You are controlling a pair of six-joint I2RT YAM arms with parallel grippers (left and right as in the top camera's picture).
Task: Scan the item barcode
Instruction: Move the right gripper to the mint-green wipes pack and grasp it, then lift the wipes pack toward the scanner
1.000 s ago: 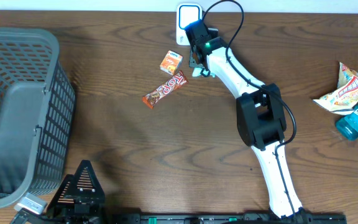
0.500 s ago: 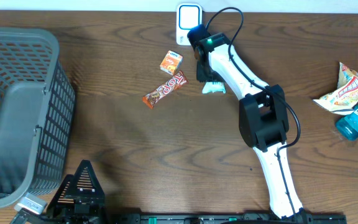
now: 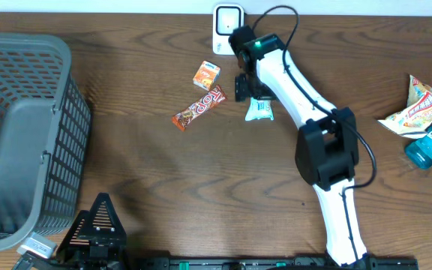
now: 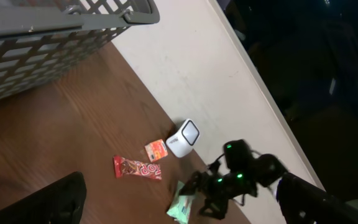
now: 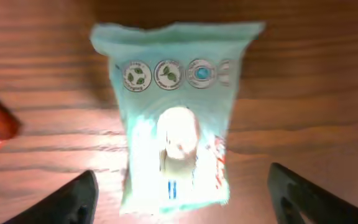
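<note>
The robot's right gripper should pinch the mint-green packet across its near end [image 3: 259,111] [image 5: 175,188]. The packet's far end then stays free for turning the packet and scanning its barcode.
The item, a mint-green packet [image 3: 259,109], lies flat on the wooden table, a short way in front of the white barcode scanner [image 3: 228,19]. My right gripper [image 3: 247,87] hovers just over it, open. In the right wrist view the packet [image 5: 176,118] fills the middle, free of both dark fingertips [image 5: 79,199], with the right gripper [image 5: 182,196] spread wide around its near end. From the left wrist I see the scanner [image 4: 183,137], the packet [image 4: 182,202] and the right arm [image 4: 241,177]. My left gripper [image 4: 179,186] is open and empty, far from them.
A small orange box [image 3: 207,74] and a red candy bar [image 3: 199,107] lie left of the packet. A grey basket [image 3: 21,135] stands at the far left. A snack bag [image 3: 418,105] and a blue bottle [image 3: 430,142] sit at the right edge.
My right gripper drew away from the scanner toward the table's middle with the packet, then opened. The packet now rests on the table. The left arm has not moved.
</note>
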